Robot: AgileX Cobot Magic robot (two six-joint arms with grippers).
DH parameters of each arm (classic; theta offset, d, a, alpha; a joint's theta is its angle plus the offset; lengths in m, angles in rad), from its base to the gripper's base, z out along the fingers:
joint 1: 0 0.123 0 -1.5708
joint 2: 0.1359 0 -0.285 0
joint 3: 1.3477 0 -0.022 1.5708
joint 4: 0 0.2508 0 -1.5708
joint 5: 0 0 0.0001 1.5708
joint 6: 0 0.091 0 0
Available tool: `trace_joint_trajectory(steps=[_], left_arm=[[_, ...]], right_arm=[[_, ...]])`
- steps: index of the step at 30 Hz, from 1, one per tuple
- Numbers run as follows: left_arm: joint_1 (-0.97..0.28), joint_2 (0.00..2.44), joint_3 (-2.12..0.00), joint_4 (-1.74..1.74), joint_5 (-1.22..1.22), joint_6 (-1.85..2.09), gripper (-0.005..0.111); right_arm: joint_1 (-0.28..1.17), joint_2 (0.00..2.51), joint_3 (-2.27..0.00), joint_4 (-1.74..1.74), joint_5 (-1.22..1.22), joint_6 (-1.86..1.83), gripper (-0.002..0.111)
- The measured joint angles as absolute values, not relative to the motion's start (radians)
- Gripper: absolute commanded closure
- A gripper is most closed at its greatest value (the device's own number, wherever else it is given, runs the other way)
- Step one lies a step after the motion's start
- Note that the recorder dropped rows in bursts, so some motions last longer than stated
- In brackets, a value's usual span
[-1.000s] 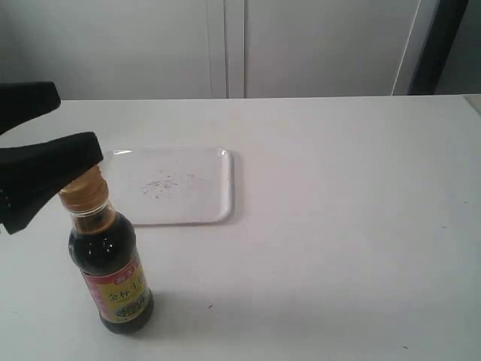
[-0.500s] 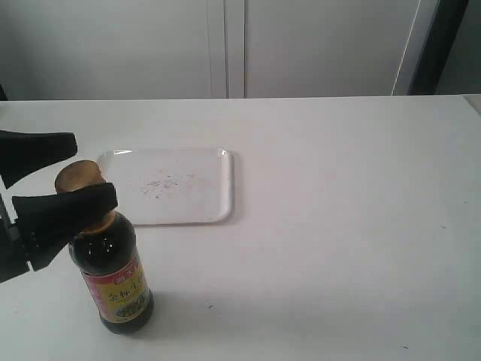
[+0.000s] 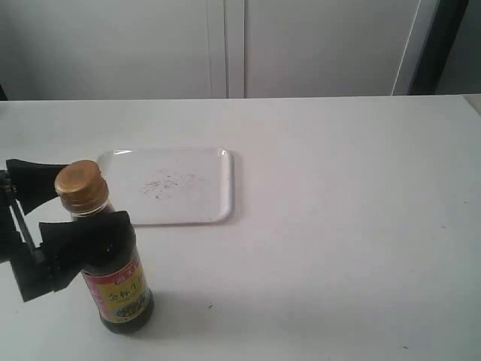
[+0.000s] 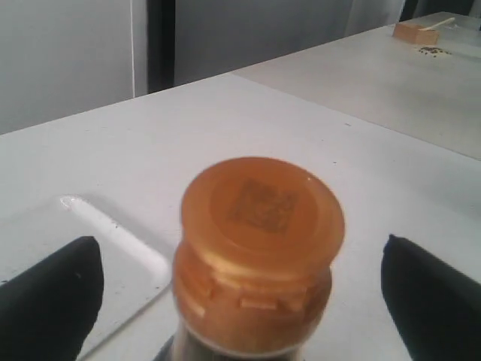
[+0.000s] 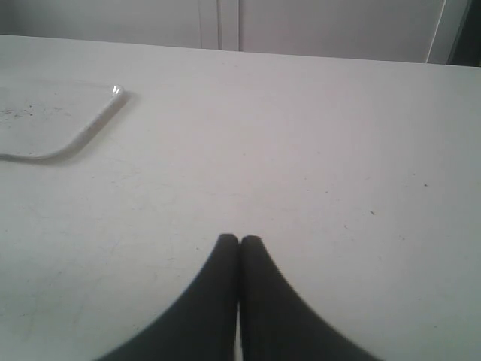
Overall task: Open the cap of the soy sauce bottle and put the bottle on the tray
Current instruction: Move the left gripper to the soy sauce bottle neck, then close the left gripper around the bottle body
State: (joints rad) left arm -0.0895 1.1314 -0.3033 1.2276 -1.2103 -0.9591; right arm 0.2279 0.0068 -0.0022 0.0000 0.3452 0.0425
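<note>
I should next use my left gripper to grab the bottle by its labeled body (image 3: pixel 119 280), so the soy sauce bottle's golden-brown cap (image 3: pixel 81 184) stays free to open.
The soy sauce bottle (image 3: pixel 113 278) stands upright near the table's front left, its red-and-yellow label facing front. Its golden-brown cap (image 3: pixel 79 184) is closed. My left gripper (image 3: pixel 94 199) is open, with one black finger on each side of the bottle's neck and shoulder and gaps showing. In the left wrist view the cap (image 4: pixel 259 218) sits between the spread fingers (image 4: pixel 52 301) of the left gripper (image 4: pixel 240 301). The white tray (image 3: pixel 210 203) lies just behind the bottle, holding only dark specks. My right gripper (image 5: pixel 239 242) is shut on nothing, low over bare table, out of the exterior view.
The white table (image 3: pixel 346 226) stretches to the right of the tray. A pale wall of cabinet panels (image 3: pixel 233 45) runs behind it. A dark post (image 3: pixel 443 45) stands at the back right. A small brown block (image 4: pixel 415 30) lies on a far surface.
My left gripper has come down from cap height to the bottle's neck and shoulder, still open. The bottle and tray have not moved.
</note>
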Motion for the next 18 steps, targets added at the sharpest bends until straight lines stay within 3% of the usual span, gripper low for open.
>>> trace_joint_trajectory(steps=[5,18], left_arm=[[-0.163,1.192,-0.303,1.165,-1.212,-0.884,0.002],[-0.165,1.337,-0.303,1.148,-1.212,-0.782,0.002]], right_arm=[[0.228,0.007,-0.002,0.0,0.345,0.042,0.108],[0.228,0.007,-0.002,0.0,0.345,0.042,0.108]])
